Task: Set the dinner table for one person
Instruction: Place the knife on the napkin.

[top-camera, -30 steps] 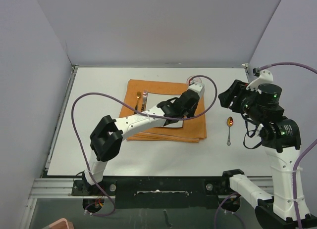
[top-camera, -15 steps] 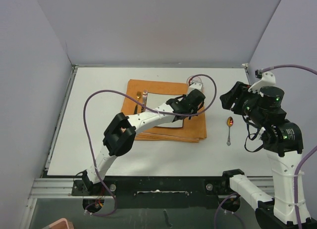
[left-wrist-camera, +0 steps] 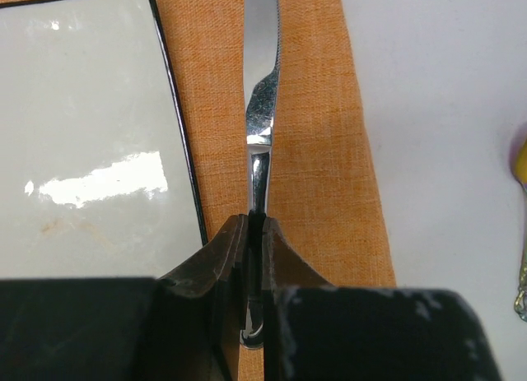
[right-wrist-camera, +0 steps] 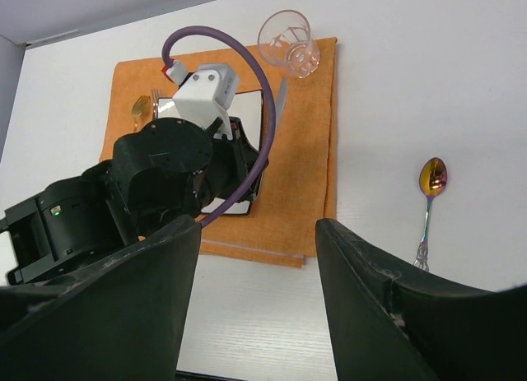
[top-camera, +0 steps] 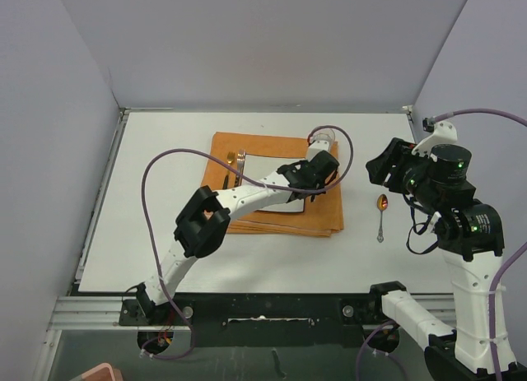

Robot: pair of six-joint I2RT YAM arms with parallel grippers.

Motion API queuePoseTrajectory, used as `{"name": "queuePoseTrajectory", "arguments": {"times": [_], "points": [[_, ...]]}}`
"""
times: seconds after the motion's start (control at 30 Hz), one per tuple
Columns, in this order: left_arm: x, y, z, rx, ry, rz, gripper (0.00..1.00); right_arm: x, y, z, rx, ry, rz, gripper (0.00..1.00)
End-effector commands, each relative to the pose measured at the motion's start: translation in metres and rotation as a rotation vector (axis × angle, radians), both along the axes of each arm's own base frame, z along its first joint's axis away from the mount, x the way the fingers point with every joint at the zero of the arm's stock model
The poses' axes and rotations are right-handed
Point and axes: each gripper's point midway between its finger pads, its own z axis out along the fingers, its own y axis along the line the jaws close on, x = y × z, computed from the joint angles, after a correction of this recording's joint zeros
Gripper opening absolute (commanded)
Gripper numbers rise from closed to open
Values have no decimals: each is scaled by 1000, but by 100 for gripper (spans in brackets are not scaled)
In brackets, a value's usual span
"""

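Observation:
The knife is hanging crooked above the free part of the mat, so it's too early to let go. The left gripper needs to lower about 6 cm first, keeping its hold on the knife until the knife lies straight beside the plate.
An orange mat lies on the off-white dinner table with a square white plate on it. My left gripper is shut on the handle of a silver knife, whose blade points away over the mat just right of the plate. In the top view the left gripper sits over the plate's right edge. A gold and a silver fork lie left of the plate. A clear glass stands at the mat's far right corner. My right gripper hangs open and empty above the table.
A shiny iridescent spoon lies on the bare table right of the mat, also seen as the spoon from the right wrist. The left arm's purple cable loops over the mat. Grey walls close in three sides.
The left arm's elbow has swung right and forward while its gripper, still holding the knife, shifted slightly towards the far side. The right arm barely moved.

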Motion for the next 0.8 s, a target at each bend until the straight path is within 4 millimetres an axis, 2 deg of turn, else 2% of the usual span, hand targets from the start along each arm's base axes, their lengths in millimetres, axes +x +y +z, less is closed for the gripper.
{"name": "queuePoseTrajectory", "arguments": {"times": [0.0, 0.3, 0.77], "points": [[16, 0, -13, -28, 8, 69, 0, 0, -1, 18, -10, -62, 2, 59], [19, -2, -37, -32, 60, 87, 0, 1, -1, 15, -22, -53, 9, 59], [25, -6, -54, -46, 82, 106, 0, 7, 0, 10, -23, -43, 10, 59]]}}
